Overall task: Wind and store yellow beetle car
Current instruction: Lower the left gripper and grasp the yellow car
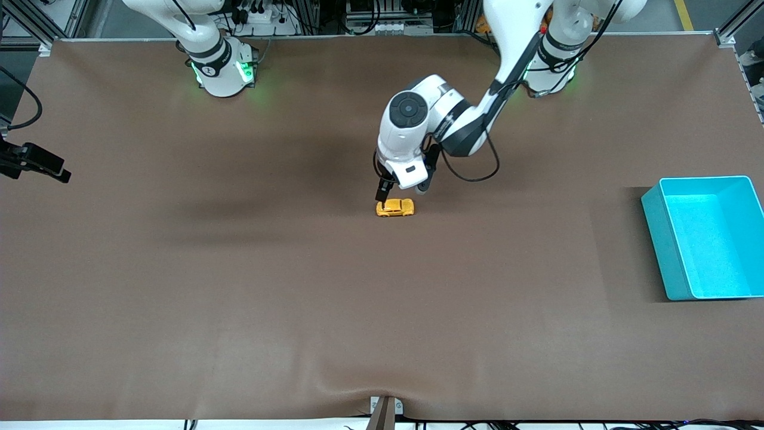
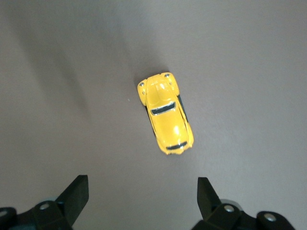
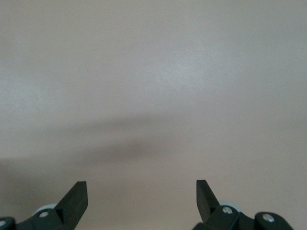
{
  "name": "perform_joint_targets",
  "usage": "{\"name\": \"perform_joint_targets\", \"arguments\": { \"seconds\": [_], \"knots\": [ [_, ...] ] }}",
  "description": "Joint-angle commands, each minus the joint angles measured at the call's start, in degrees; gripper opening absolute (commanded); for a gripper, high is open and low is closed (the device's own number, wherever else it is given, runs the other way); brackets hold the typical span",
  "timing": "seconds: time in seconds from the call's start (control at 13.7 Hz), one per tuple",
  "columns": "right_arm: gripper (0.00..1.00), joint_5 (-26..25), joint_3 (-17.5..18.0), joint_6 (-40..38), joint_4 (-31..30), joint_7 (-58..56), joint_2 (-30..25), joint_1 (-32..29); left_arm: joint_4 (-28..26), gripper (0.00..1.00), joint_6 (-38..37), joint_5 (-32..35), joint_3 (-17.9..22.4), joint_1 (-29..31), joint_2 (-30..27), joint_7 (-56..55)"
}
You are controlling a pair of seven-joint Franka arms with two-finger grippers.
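The yellow beetle car has to go into the turquoise bin, so my left gripper should next grab the sides of the yellow beetle car's cabin (image 1: pixel 395 205).
The yellow beetle car (image 1: pixel 394 208) stands on its wheels on the brown table mat, near the table's middle. In the left wrist view the yellow beetle car (image 2: pixel 166 114) lies ahead of the fingertips, not between them. My left gripper (image 1: pixel 401 192) hangs low over the mat right beside the car, pointing down. The left gripper (image 2: pixel 142 184) is open and holds nothing. My right gripper (image 3: pixel 141 187) is open too, over bare mat, with nothing between its fingers. It is at the edge of the front view, and the right arm waits at its base.
A turquoise bin (image 1: pixel 661 251) sits toward the left arm's end of the table, nearer to the front camera than the car. My right gripper (image 1: pixel 36 161) juts in at the right arm's end. A ripple (image 1: pixel 385 388) runs along the mat's front edge.
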Motion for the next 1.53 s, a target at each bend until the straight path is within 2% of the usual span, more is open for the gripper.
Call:
{"name": "perform_joint_targets", "arguments": {
  "seconds": [0.0, 0.22, 0.44, 1.09, 1.17, 1.24, 1.31, 1.38, 1.46],
  "knots": [
    [1.0, -0.7, 0.1, -0.8, 1.2, 0.0, 0.5, 0.0, 0.6, 1.0, 3.9, 4.5, 0.7, -0.9, 3.1, -9.7],
    [1.0, -0.7, 0.1, -0.9, 1.2, -0.1, 0.5, 0.0, 1.2, 1.0, 8.1, 8.4, 0.9, -0.6, 5.2, -15.6],
    [1.0, -0.7, 0.1, -0.8, 1.1, -0.1, 0.5, 0.0, 4.0, 1.0, 9.9, 8.6, 1.7, -0.9, 9.0, -16.4],
    [1.0, -0.7, 0.1, -1.3, 1.2, 0.7, 0.5, 1.3, 3.2, 1.0, 9.6, 11.8, 3.5, -0.8, 9.6, -15.8],
    [1.0, -0.7, 0.1, -1.2, 1.3, 0.7, 0.5, 1.4, 3.2, 0.96, 9.6, 14.5, 3.3, -0.6, 9.7, -16.0],
    [1.0, -0.7, 0.1, -1.1, 1.3, 0.8, 0.5, 1.5, 3.2, 0.82, 9.6, 15.4, 3.3, -0.6, 9.9, -16.0],
    [1.0, -0.7, 0.1, -1.1, 1.3, 0.8, 0.5, 1.4, 3.2, 0.63, 9.6, 15.5, 3.3, -0.6, 10.2, -15.8],
    [1.0, -0.6, 0.1, -1.2, 1.3, 0.8, 0.5, 1.3, 3.2, 0.41, 9.6, 15.5, 3.3, -0.7, 10.2, -15.7],
    [1.0, -0.6, 0.1, -1.2, 1.3, 0.6, 0.6, 1.2, 3.2, 0.12, 9.6, 15.5, 3.2, -0.6, 10.2, -15.7]
  ]
}}
